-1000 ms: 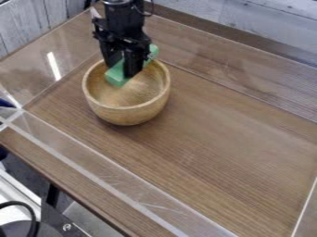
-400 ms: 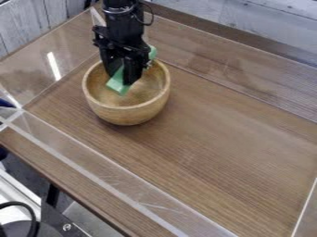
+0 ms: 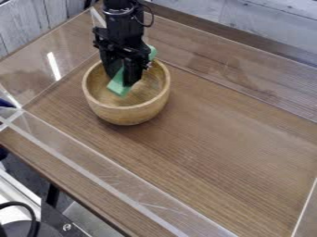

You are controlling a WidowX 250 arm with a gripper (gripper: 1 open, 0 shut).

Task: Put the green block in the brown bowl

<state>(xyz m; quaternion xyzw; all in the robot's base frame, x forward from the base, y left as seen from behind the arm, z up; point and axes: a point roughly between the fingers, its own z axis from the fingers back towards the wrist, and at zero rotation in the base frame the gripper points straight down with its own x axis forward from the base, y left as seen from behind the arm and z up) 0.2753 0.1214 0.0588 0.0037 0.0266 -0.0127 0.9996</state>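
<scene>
The green block's lower end hangs inside the brown bowl's rim (image 3: 151, 93), over the bowl's inside bottom, so it is time for my gripper to release it now.
The brown bowl (image 3: 126, 100) stands on the wooden table at the left of the camera view. My black gripper (image 3: 122, 76) points straight down into the bowl's mouth, shut on the green block (image 3: 119, 85). The block's lower end shows below the fingers, inside the bowl's rim; its middle is hidden between the fingers. Whether the block touches the bowl's bottom I cannot tell.
A clear plastic wall (image 3: 74, 171) runs along the table's front and left edges. A wide stretch of wooden tabletop (image 3: 223, 139) lies to the right of the bowl. Dark cables (image 3: 13, 215) hang at the lower left, outside the wall.
The gripper and the green block have sunk slightly deeper into the bowl. The grip has stayed the same.
</scene>
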